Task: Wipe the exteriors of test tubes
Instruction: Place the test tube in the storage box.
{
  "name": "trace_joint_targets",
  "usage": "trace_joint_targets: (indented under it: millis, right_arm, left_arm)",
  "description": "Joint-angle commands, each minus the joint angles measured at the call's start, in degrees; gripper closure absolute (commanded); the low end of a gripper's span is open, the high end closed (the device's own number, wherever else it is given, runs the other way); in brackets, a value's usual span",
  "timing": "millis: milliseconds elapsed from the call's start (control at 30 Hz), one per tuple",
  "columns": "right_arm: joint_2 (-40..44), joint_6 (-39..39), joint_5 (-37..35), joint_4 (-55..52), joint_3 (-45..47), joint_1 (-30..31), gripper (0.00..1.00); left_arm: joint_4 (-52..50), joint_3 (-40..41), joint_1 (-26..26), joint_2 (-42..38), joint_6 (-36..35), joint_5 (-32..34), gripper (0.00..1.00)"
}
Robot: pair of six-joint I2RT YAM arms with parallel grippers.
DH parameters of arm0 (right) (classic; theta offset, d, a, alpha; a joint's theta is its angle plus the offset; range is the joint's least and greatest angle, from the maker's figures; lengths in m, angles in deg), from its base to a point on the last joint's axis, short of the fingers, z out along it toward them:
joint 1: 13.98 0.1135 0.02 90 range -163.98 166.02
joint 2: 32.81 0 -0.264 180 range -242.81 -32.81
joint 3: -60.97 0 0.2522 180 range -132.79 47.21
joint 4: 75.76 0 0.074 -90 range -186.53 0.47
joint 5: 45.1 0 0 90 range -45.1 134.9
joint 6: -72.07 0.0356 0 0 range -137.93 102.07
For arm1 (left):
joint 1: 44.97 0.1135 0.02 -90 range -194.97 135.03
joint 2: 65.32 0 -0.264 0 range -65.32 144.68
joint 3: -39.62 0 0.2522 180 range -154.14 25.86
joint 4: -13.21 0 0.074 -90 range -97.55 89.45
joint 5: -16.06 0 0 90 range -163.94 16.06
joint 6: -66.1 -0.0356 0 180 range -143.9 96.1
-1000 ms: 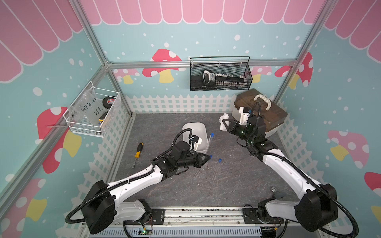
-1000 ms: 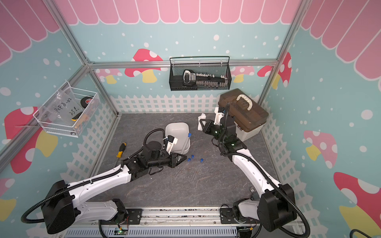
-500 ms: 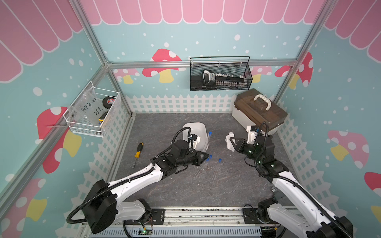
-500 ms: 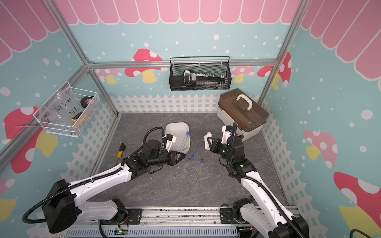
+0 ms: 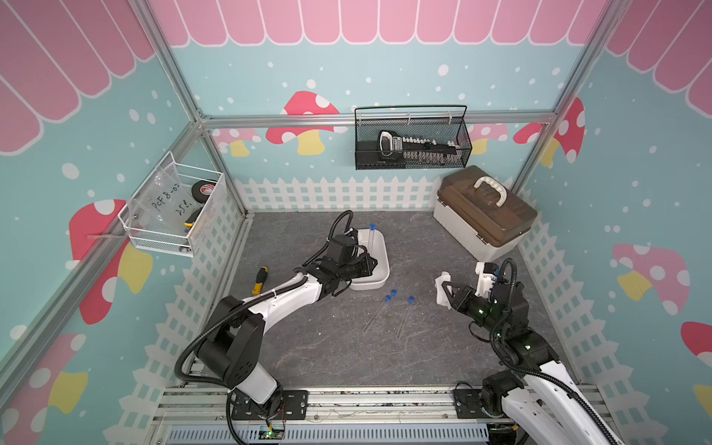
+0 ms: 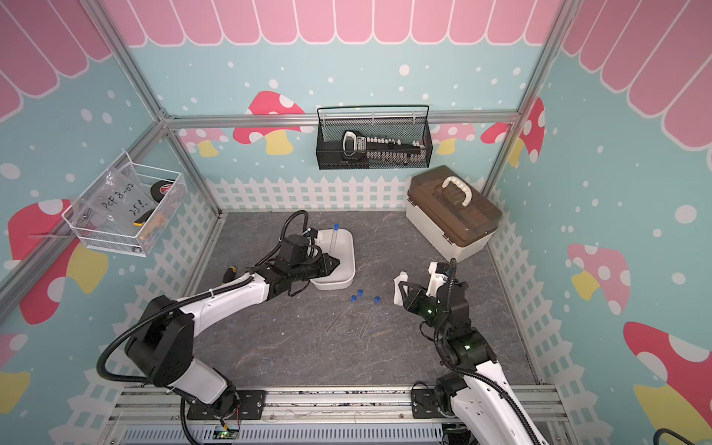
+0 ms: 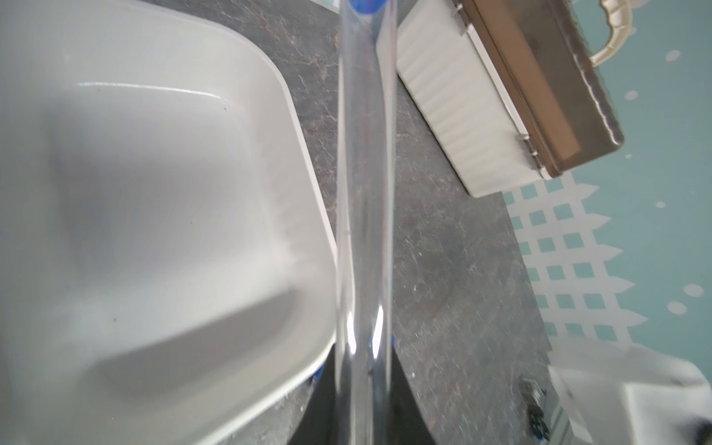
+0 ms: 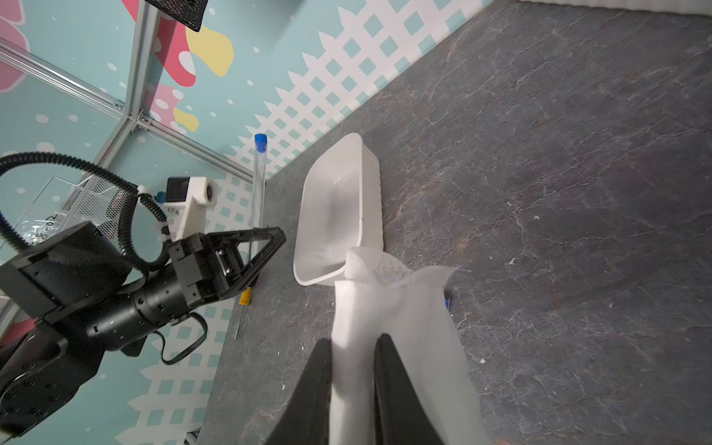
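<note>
My left gripper holds the test tube and should lower it about 11 cm and move it about 8 cm outward, until the test tube lies low inside the tray, before letting go. It's too early to open now, because the tube's blue cap sticks up above the tray's far rim.
My left gripper [image 5: 368, 266] [image 6: 331, 266] [image 7: 364, 366] is shut on a clear test tube [image 5: 371, 240] [image 6: 335, 240] [image 7: 364, 192]. It holds the tube roughly level, blue cap toward the back, at the white tray [image 5: 370, 286] [image 6: 339, 284] [image 7: 154, 192]. The right wrist view shows this gripper [image 8: 266, 239], the tube [image 8: 259, 185] and the tray [image 8: 339, 215]. Three more capped test tubes [image 5: 400, 319] [image 6: 366, 319] lie on the grey floor between the arms. My right gripper [image 5: 447, 293] [image 6: 402, 289] [image 8: 352, 343] is shut on a white cloth [image 5: 442, 285] [image 6: 398, 283] [image 8: 404, 308], to the right of them.
A yellow-and-black screwdriver [image 5: 261, 278] [image 6: 230, 273] [image 8: 242, 304] lies left of the left arm. A brown-lidded toolbox [image 5: 485, 214] [image 6: 454, 210] [image 7: 501, 115] stands at the back right. A black wire basket [image 5: 412, 142] and a white wire basket [image 5: 173, 208] hang on the walls.
My right arm has drawn back from beside the toolbox toward the front right, cloth still in it. My left gripper has carried its tube back to the tray.
</note>
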Motion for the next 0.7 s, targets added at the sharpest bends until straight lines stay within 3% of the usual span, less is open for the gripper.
trace_joint_targets:
  millis: [0,200,667]
  right_arm:
    - [0.2,0.9,-0.5,-1.7,-0.5,-0.3,0.80]
    - [0.1,0.3,-0.8,-1.6,-0.7,-0.4,0.80]
    - [0.7,0.0,0.0,-1.4,0.4,-0.3,0.80]
  left_arm:
    - [-2.4,-5.6,0.9,5.9,1.9,0.1,0.84]
    - [-4.8,-13.5,1.6,15.4,5.3,0.2,0.84]
    - [-6.3,-15.8,2.0,21.5,8.0,3.8,0.84]
